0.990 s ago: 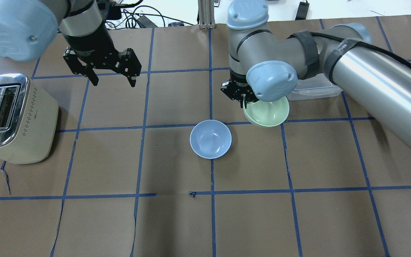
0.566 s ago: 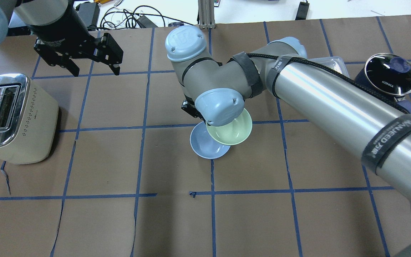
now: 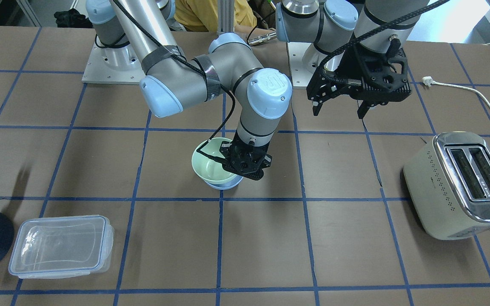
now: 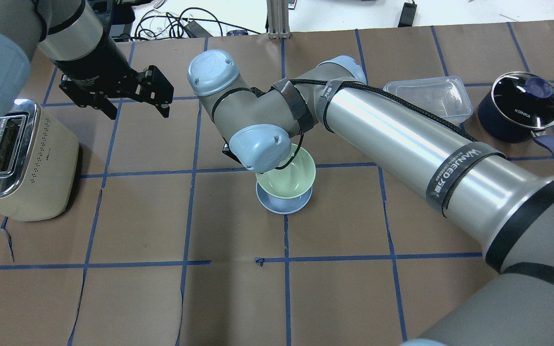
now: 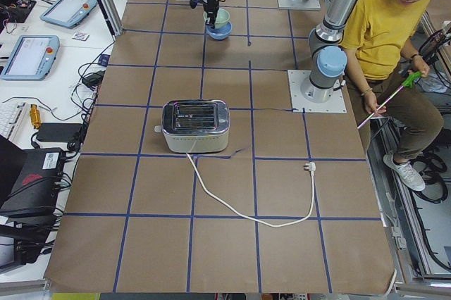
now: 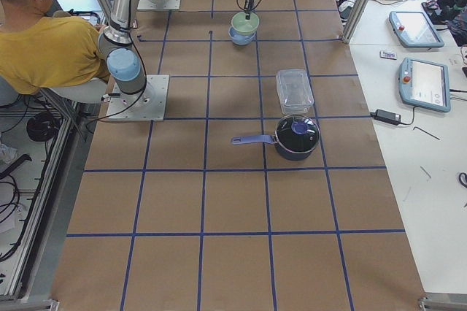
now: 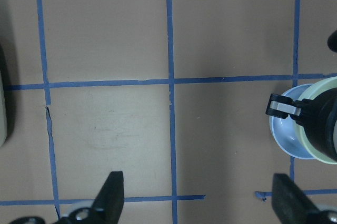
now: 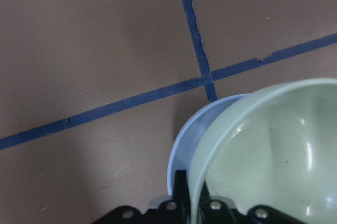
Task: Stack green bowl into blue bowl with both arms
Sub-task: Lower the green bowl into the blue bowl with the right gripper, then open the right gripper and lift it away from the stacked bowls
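Observation:
The green bowl's lower side sits inside the blue bowl's rim and the green bowl would stay there, so it is time for my right gripper to open.
My right gripper [image 3: 245,163] is shut on the rim of the pale mint-green bowl [image 4: 289,178]. It holds the bowl tilted, directly over the pale blue bowl [image 4: 282,205]. The blue bowl stands on the table's middle, and only its near rim shows under the green one. In the right wrist view the green bowl [image 8: 274,150] overlaps the blue bowl's rim [image 8: 187,140]. I cannot tell whether the two bowls touch. My left gripper [image 4: 138,114] is open and empty. It hangs above the table, well to the left of the bowls.
A cream and chrome toaster [image 4: 17,158] stands at the left, its cord [image 3: 483,97] trailing behind it. A clear rectangular container [image 4: 428,98] and a dark lidded pot [image 4: 520,105] sit at the far right. A person in yellow [image 5: 380,18] sits by the robot's base.
My right arm has carried the green bowl leftward from beside the clear container to over the blue bowl. My left gripper has shifted left, still open.

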Tool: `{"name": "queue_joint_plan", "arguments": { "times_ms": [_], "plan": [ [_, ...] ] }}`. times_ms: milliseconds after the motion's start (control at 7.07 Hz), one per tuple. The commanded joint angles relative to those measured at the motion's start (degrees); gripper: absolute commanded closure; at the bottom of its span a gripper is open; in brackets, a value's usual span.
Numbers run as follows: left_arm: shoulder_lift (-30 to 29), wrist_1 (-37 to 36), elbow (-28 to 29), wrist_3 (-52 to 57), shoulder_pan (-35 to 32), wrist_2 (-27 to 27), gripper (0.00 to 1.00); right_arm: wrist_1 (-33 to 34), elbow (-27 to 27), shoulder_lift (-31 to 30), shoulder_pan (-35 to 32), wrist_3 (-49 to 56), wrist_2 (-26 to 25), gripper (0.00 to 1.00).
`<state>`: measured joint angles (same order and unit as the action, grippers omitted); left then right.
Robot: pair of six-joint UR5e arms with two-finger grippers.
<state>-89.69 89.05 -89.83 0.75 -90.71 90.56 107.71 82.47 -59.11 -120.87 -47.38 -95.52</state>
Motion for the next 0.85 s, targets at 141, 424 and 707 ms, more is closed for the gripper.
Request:
{"name": "queue_joint_plan", "arguments": {
  "times_ms": [141, 424, 707],
  "plan": [
    [0.0, -0.2, 0.0, -0.5, 0.0, 0.0, 0.0, -1.9, 0.0, 0.4, -0.2, 0.0, 0.7, 1.0],
    [-0.1, -0.1, 0.0, -0.5, 0.0, 0.9, 0.0, -3.1, 0.0, 0.6, -0.2, 0.6, 0.8, 0.38],
    [0.0, -0.2, -0.2, -0.5, 0.0, 0.6, 0.0, -3.1, -0.4, 0.1, 0.1, 3.2, 0.8, 0.0]
  ]
}}
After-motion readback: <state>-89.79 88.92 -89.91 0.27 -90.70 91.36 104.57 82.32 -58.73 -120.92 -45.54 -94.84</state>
